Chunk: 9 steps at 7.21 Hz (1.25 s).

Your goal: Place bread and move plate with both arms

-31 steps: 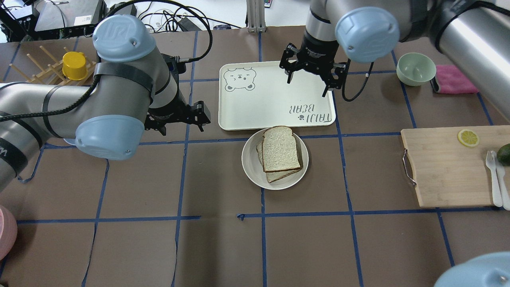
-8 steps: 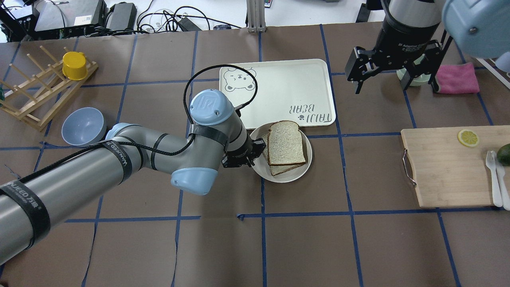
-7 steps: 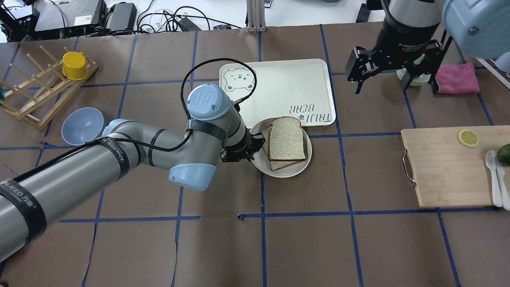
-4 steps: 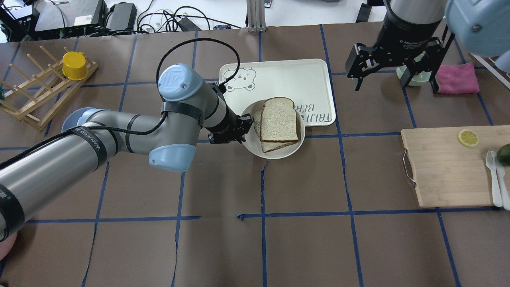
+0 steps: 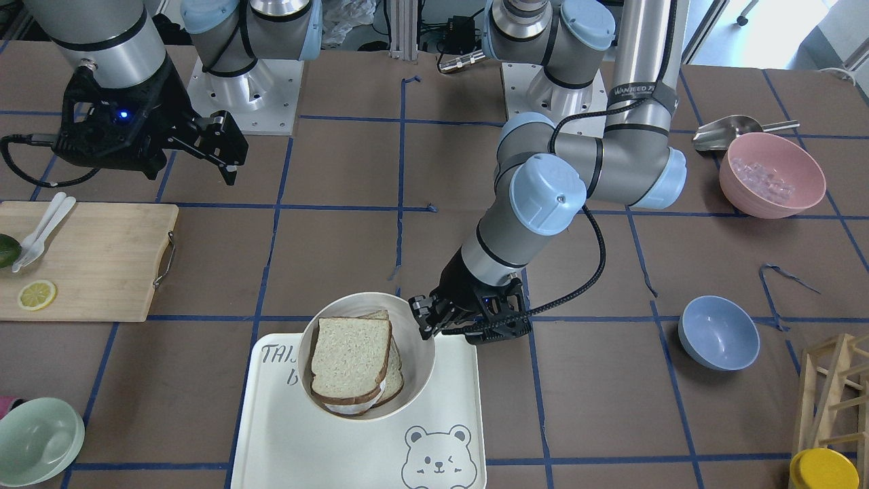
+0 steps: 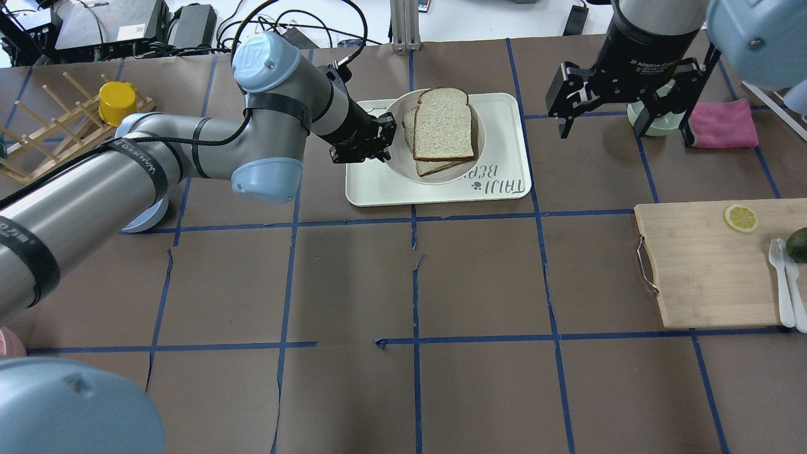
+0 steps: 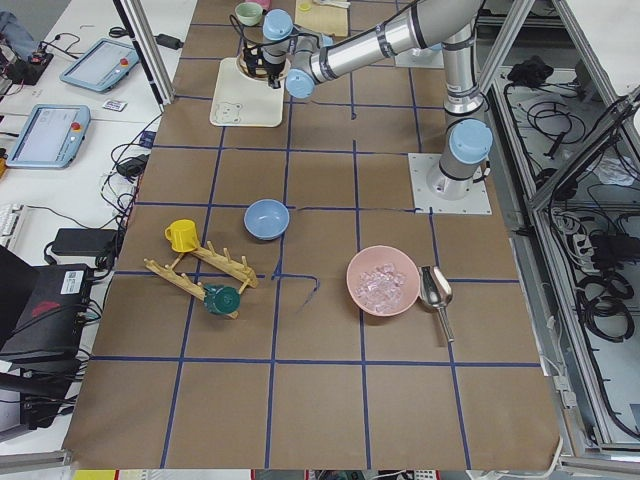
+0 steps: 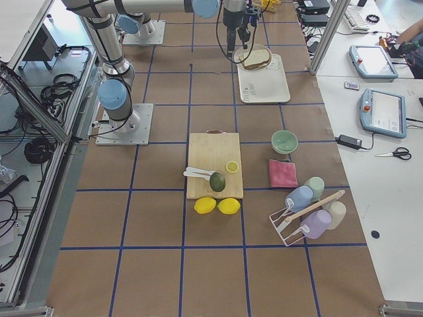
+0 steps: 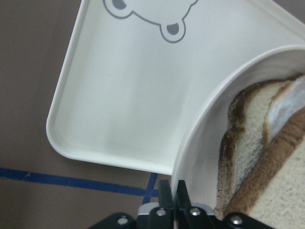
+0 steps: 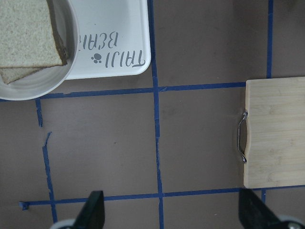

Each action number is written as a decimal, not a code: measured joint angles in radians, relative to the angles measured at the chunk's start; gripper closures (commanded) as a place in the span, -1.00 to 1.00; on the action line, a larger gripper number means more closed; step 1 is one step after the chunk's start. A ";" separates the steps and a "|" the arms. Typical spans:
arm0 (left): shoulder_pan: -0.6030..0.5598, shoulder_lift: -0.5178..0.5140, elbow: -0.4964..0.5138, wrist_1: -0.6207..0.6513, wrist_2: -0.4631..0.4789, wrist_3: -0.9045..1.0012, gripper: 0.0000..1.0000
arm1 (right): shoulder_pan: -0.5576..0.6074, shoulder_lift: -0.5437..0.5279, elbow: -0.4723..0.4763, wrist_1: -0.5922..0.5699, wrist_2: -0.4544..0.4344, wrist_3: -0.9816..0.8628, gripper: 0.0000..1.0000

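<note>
I should keep holding the cream plate with my left gripper, lowering it about 7 cm and moving it about 6 cm outward until its base is inside the bear tray, and only then let go, as the plate's rim (image 5: 358, 295) sticks past the tray's edge (image 5: 281, 335).
The cream plate (image 6: 398, 165) holds the squarish bread (image 6: 444, 123) stacked on a second slice (image 6: 408, 129). The plate hangs over the far part of the bear tray (image 6: 378, 186); I cannot tell if it rests on it. My left gripper (image 6: 386, 135) is shut on the plate's left rim, also seen in the front view (image 5: 426, 319) and the left wrist view (image 9: 174, 193). My right gripper (image 6: 621, 120) is open and empty, raised to the right of the tray. The right wrist view shows the plate (image 10: 33, 83) and bread (image 10: 24, 33) at its top left.
A mint-green bowl (image 5: 37, 435) and a pink cloth (image 6: 722, 123) lie beyond the right gripper. A wooden cutting board (image 6: 712, 265) with a lemon slice and utensils is at the right. A blue bowl (image 5: 718, 331) and a wooden rack (image 6: 57, 157) are on the left.
My left gripper has carried the plate with the bread away from the table in front of the tray and over the tray. The right gripper has moved up and away from over the tray to near the green bowl.
</note>
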 measured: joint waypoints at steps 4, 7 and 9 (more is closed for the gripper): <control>0.001 -0.217 0.168 0.023 0.000 0.005 1.00 | 0.000 0.000 0.002 0.003 -0.009 -0.001 -1.00; 0.001 -0.263 0.176 0.056 -0.001 0.000 -0.78 | 0.000 0.000 0.003 0.002 -0.011 -0.001 -1.00; 0.000 -0.238 0.194 0.055 0.003 0.017 -0.92 | 0.000 0.000 0.003 0.003 -0.012 0.001 -1.00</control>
